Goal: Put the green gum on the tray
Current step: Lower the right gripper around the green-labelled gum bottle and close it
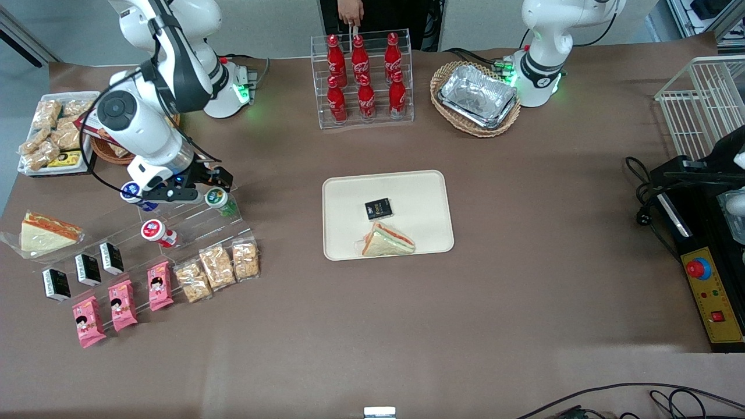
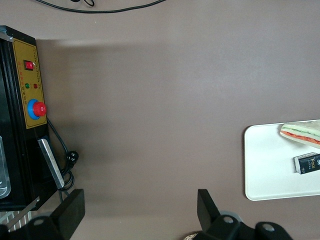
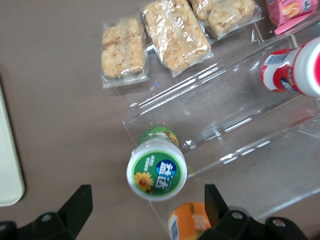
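Note:
The green gum needs to go on the tray (image 1: 388, 215), so the robot's right gripper should next grab the green gum by its white lid (image 1: 216, 196).
The green gum (image 1: 217, 198) is a small green bottle with a white lid and a green label. It stands on the end of a clear acrylic rack (image 1: 192, 224) nearest the tray. In the right wrist view the gum (image 3: 156, 170) sits just ahead of the open fingers, between their lines, not touched. My right gripper (image 1: 198, 187) hovers over that rack end, open and empty (image 3: 145, 212). An orange bottle (image 3: 187, 222) stands beside the gum, close to one finger (image 3: 216, 200). The beige tray (image 1: 419, 186) lies mid-table and holds a black box (image 1: 378, 208) and a sandwich (image 1: 387, 240).
A blue-lidded bottle (image 1: 131, 191) and a red-lidded bottle (image 1: 153, 230) are on the same rack. Cracker packs (image 1: 216, 266), pink packets (image 1: 122, 305) and black boxes (image 1: 87, 269) lie nearer the camera. A cola rack (image 1: 365, 78) and a basket of foil trays (image 1: 476, 98) stand farther away.

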You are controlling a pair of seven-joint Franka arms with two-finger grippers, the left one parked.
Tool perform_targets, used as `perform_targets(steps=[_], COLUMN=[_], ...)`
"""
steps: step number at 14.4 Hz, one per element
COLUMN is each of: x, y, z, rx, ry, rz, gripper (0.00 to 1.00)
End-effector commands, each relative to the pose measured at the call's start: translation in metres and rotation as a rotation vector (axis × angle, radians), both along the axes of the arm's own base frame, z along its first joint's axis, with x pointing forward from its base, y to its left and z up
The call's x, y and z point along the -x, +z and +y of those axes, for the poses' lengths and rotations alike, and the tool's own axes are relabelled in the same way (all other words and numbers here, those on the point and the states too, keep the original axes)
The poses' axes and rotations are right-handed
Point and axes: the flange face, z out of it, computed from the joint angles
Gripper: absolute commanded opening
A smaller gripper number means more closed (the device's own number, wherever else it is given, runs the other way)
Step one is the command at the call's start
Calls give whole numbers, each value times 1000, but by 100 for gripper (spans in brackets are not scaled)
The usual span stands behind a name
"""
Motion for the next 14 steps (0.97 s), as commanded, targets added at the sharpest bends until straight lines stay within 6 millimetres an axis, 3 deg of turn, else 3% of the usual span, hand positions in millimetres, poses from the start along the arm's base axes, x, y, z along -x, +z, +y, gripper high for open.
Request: perform_targets(steps=[1, 10, 12, 14], x=[5, 1, 1, 0], y=[-29, -47, -48, -48], z=[-4, -3, -3, -2], rx=[-8, -4, -4, -4], ry=[-2, 3, 3, 3], rz=[-21, -19, -17, -17], gripper=[100, 99, 95, 83])
